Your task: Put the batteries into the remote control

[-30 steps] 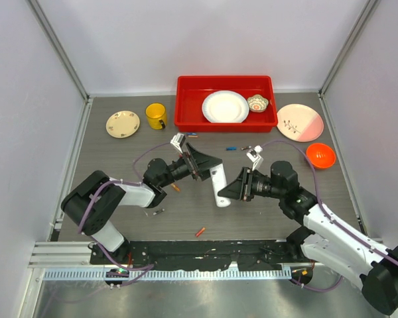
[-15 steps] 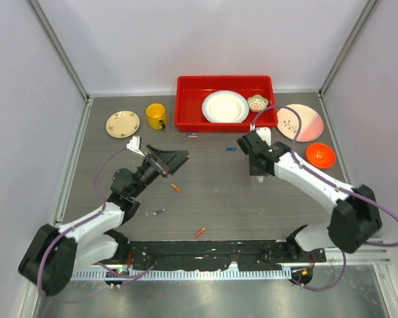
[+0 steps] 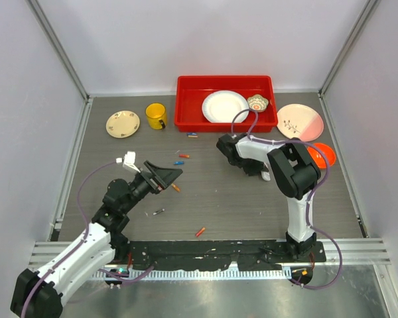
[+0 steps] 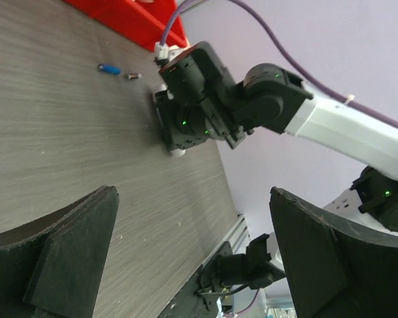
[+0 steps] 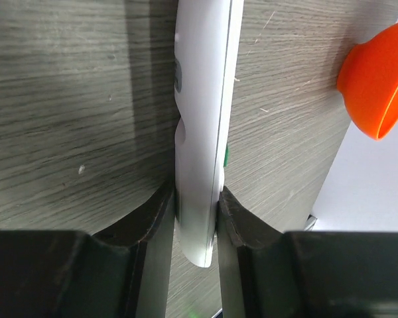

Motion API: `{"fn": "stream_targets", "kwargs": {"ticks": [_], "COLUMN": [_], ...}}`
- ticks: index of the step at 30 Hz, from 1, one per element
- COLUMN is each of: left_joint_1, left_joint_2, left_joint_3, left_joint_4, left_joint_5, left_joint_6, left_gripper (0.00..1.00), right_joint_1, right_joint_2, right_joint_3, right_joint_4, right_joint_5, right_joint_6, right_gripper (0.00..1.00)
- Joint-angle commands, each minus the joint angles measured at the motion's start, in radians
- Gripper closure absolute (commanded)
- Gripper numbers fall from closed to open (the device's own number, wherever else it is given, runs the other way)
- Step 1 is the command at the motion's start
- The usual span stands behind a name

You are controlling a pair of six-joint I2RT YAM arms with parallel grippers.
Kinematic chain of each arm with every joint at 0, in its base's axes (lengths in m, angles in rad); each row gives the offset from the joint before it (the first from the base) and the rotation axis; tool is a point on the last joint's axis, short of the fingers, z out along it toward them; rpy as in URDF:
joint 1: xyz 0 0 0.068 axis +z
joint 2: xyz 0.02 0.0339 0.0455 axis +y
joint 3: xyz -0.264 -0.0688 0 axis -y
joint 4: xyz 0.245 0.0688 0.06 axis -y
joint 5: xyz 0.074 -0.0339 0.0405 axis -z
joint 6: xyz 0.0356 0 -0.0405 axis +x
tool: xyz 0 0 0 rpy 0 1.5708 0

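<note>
My right gripper lets go of the white remote control next, since the remote control's edge is at the flat table, with empty space beside the remote control.
The white remote control (image 5: 202,99) stands on its edge on the table, pinched between my right gripper's (image 5: 197,199) fingers. In the top view only its white tip (image 3: 266,176) shows below the right gripper (image 3: 260,171), right of centre. My left gripper (image 3: 167,171) is wide open and empty, tilted up over the left-middle of the table; in the left wrist view (image 4: 194,195) it faces the right arm. Loose batteries lie about: orange (image 3: 176,187), orange-red (image 3: 200,232), blue (image 3: 179,162), dark (image 3: 158,212). The back cover is not visible.
A red bin (image 3: 186,106) at the back holds a white plate (image 3: 224,106) and a small bowl (image 3: 257,102). A yellow mug (image 3: 156,116) and floral plate (image 3: 123,123) stand back left. A pink-white plate (image 3: 300,122) and orange bowl (image 3: 322,152) stand right.
Both grippers have parted from the middle. The right one has carried the remote to the right and set its edge on the table. The left one has let go and pulled back left.
</note>
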Motion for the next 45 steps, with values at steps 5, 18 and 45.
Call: {"fn": "stream_targets", "kwargs": {"ticks": [5, 18, 45], "left_joint_1": [-0.001, -0.002, -0.024], "left_joint_2": [-0.07, 0.002, 0.29], "left_joint_3": [-0.04, -0.043, 0.382], "left_joint_4": [-0.07, -0.028, -0.84], "left_joint_5": [0.004, 0.057, -0.478], "left_joint_6": [0.02, 0.003, 0.26], "left_gripper": [0.0, 0.0, 0.0], "right_joint_1": [-0.002, 0.02, 0.128], "right_joint_2": [0.019, -0.047, -1.285], "right_joint_3": [0.034, -0.023, -0.808], "right_joint_4": [-0.008, 0.041, 0.747], "right_joint_5": [-0.071, -0.158, -0.3], "right_joint_6": [-0.045, -0.035, 0.23], "right_gripper": [0.79, 0.35, 0.14]}}
